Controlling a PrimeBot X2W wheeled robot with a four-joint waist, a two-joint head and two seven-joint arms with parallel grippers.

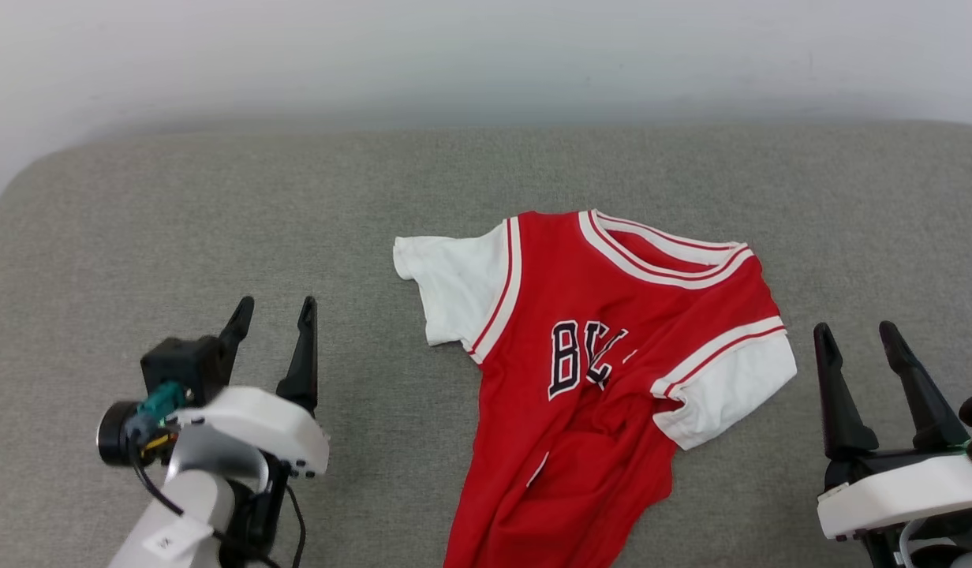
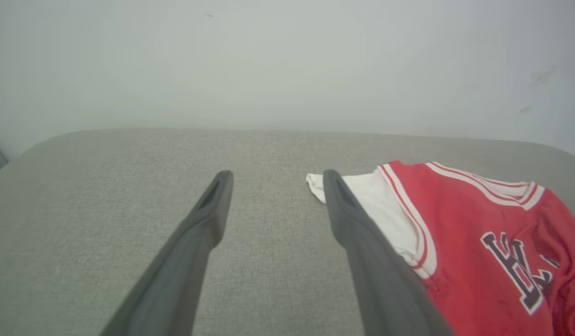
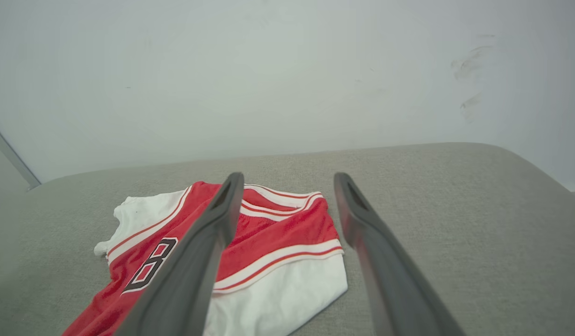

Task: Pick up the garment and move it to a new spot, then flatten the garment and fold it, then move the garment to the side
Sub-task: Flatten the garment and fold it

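The garment (image 1: 588, 371) will move to a new spot, so my left gripper will grab it next by the edge of its white sleeve (image 1: 404, 263).
The garment (image 1: 588, 371), a red T-shirt with white sleeves and dark letters on the chest, lies rumpled on the grey cushion, its hem running off the near edge of the head view. My left gripper (image 1: 274, 308) hovers open to the left of it, well apart from the white sleeve. My right gripper (image 1: 857, 335) stands open just right of the other sleeve. In the left wrist view the garment (image 2: 479, 242) lies to the right of the open gripper (image 2: 273, 179). In the right wrist view the garment (image 3: 273, 261) sits behind and left of the open gripper (image 3: 287, 182).
The grey fabric surface (image 1: 218, 205) stretches wide, with rounded corners at the back. A pale wall (image 1: 486, 55) rises right behind it.
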